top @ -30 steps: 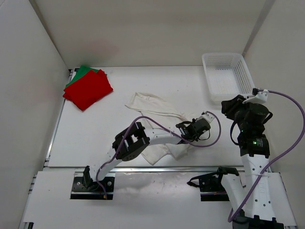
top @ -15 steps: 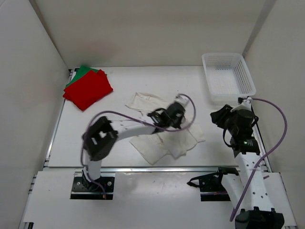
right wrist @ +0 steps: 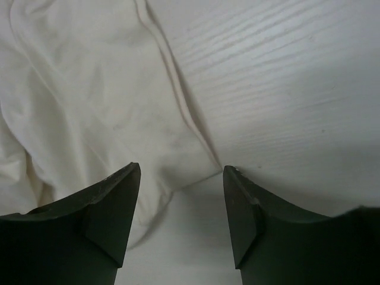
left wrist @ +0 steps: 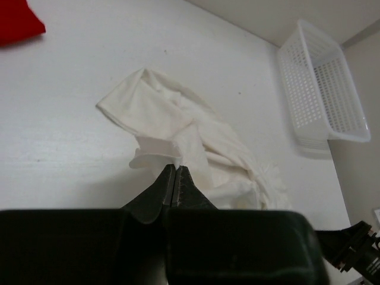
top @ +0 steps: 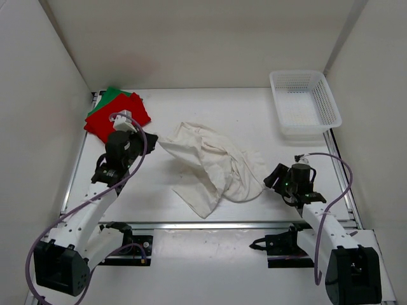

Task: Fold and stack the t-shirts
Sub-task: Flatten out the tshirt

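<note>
My right gripper will next grab the t-shirt's corner between its open fingers, across from my left gripper, to spread the white t-shirt (top: 213,168) for folding.
The white t-shirt (top: 213,168) lies crumpled and half spread in the middle of the table. My left gripper (top: 152,140) is shut on its left corner, and in the left wrist view the shut jaws (left wrist: 175,166) pinch a fold of the white cloth (left wrist: 178,127). My right gripper (top: 273,177) is open, low at the shirt's right edge. In the right wrist view a corner of the white shirt (right wrist: 95,101) lies between the open fingers (right wrist: 181,172). The red t-shirt (top: 102,124) lies folded on the green one (top: 111,95) at the far left.
A white mesh basket (top: 304,101) stands at the back right; it also shows in the left wrist view (left wrist: 323,89). White walls close in the table on three sides. The left arm reaches partly over the red shirt.
My left gripper has swept from the shirt's right side to the far left, pulling a corner of the white shirt with it. My right gripper has come down to the shirt's right edge.
</note>
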Available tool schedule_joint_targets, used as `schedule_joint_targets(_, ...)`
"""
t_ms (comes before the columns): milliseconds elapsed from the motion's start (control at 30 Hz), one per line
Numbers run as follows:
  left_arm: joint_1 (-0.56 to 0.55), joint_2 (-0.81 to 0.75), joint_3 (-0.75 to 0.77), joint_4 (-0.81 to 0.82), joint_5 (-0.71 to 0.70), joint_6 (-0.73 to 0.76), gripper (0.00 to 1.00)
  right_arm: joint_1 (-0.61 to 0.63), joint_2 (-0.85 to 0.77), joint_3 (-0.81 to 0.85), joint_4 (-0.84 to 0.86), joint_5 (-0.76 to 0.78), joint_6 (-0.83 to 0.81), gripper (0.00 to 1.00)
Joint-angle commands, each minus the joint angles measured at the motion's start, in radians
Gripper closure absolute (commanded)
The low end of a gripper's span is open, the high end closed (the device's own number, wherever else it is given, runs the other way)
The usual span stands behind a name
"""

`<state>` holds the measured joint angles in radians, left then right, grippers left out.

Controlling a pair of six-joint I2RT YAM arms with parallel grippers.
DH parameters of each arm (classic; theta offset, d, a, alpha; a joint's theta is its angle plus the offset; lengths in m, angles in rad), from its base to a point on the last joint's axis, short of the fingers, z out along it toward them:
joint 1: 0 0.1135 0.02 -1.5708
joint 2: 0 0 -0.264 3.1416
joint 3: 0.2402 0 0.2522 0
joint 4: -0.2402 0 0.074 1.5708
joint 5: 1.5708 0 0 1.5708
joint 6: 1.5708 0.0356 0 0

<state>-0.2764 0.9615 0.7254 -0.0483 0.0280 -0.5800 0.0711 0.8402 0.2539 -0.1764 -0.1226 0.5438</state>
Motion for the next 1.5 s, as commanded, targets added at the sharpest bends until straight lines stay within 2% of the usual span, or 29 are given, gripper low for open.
schedule_joint_targets(0, 0.039, -0.059, -0.032, -0.056, 0.081, -0.001, 1.0, -0.024, 0.08, -0.028, 0.153, 0.016, 0.027, 0.44)
schedule_joint_targets(67, 0.064, -0.102, -0.037, -0.093, 0.07, 0.017, 1.0, -0.014, 0.159, -0.004, 0.169, -0.014, 0.018, 0.42)
schedule_joint_targets(133, 0.126, -0.141, -0.029, -0.136, 0.067, 0.034, 1.0, 0.015, 0.217, 0.01, 0.228, -0.041, 0.024, 0.48)
schedule_joint_targets(167, 0.137, -0.168, -0.034, -0.146, 0.061, 0.042, 1.0, 0.013, 0.25, 0.013, 0.248, -0.087, 0.028, 0.63)
schedule_joint_targets(200, 0.155, -0.185, -0.044, -0.168, 0.052, 0.06, 1.0, 0.016, 0.285, 0.025, 0.288, -0.125, 0.056, 0.82)
schedule_joint_targets(267, 0.161, -0.204, -0.06, -0.189, 0.049, 0.062, 1.0, 0.016, 0.345, 0.109, 0.324, -0.167, 0.079, 1.0)
schedule_joint_targets(400, 0.161, -0.201, -0.106, -0.202, 0.026, 0.078, 1.0, 0.016, 0.476, 0.339, 0.354, -0.224, 0.102, 1.0)
schedule_joint_targets(433, 0.181, -0.193, -0.115, -0.197, 0.039, 0.077, 1.0, 0.006, 0.499, 0.44, 0.327, -0.238, 0.097, 0.99)
schedule_joint_targets(500, 0.215, -0.175, -0.104, -0.188, 0.087, 0.074, 1.0, 0.001, 0.511, 0.606, 0.253, -0.245, 0.072, 1.0)
schedule_joint_targets(600, 0.217, -0.132, -0.035, -0.186, 0.102, 0.058, 1.0, 0.039, 0.511, 0.958, 0.028, -0.203, -0.036, 0.99)
schedule_joint_targets(733, 0.224, -0.107, 0.08, -0.194, 0.127, 0.054, 1.0, 0.119, 0.453, 1.212, -0.148, -0.127, -0.137, 1.0)
schedule_joint_targets(767, 0.235, -0.103, 0.103, -0.197, 0.142, 0.048, 1.0, 0.181, 0.451, 1.322, -0.202, -0.096, -0.177, 1.0)
schedule_joint_targets(833, 0.252, -0.104, 0.131, -0.205, 0.161, 0.046, 1.0, 0.228, 0.422, 1.389, -0.271, -0.039, -0.221, 1.0)
schedule_joint_targets(933, 0.264, -0.118, 0.167, -0.24, 0.153, 0.057, 1.0, 0.402, 0.421, 1.598, -0.376, 0.076, -0.271, 1.0)
schedule_joint_targets(967, 0.267, -0.122, 0.177, -0.243, 0.147, 0.063, 1.0, 0.426, 0.421, 1.64, -0.405, 0.119, -0.281, 1.0)
schedule_joint_targets(1133, 0.267, -0.159, 0.19, -0.298, 0.057, 0.092, 1.0, 0.701, 0.488, 1.991, -0.489, 0.293, -0.358, 1.0)
schedule_joint_targets(1200, 0.27, -0.167, 0.18, -0.305, 0.029, 0.094, 1.0, 0.746, 0.533, 2.05, -0.482, 0.342, -0.384, 1.0)
schedule_joint_targets(1267, 0.267, -0.178, 0.154, -0.303, -0.011, 0.1, 1.0, 0.716, 0.543, 2.064, -0.454, 0.316, -0.383, 1.0)
schedule_joint_targets(1300, 0.264, -0.173, 0.141, -0.298, -0.026, 0.114, 1.0, 0.616, 0.554, 2.046, -0.44, 0.217, -0.365, 1.0)
schedule_joint_targets(1333, 0.266, -0.167, 0.131, -0.297, -0.049, 0.109, 1.0, 0.461, 0.562, 2.011, -0.411, 0.02, -0.285, 1.0)
schedule_joint_targets(1367, 0.276, -0.164, 0.125, -0.297, -0.063, 0.111, 1.0, 0.274, 0.568, 1.933, -0.382, -0.094, -0.183, 1.0)
schedule_joint_targets(1400, 0.275, -0.159, 0.109, -0.294, -0.075, 0.118, 1.0, 0.2, 0.586, 1.89, -0.303, -0.273, -0.141, 1.0)
schedule_joint_targets(1433, 0.269, -0.155, 0.095, -0.285, -0.088, 0.127, 1.0, 0.159, 0.599, 1.818, -0.248, -0.322, -0.113, 1.0)
schedule_joint_targets(1467, 0.269, -0.15, 0.086, -0.272, -0.085, 0.123, 1.0, 0.13, 0.644, 1.817, -0.242, -0.309, -0.136, 1.0)
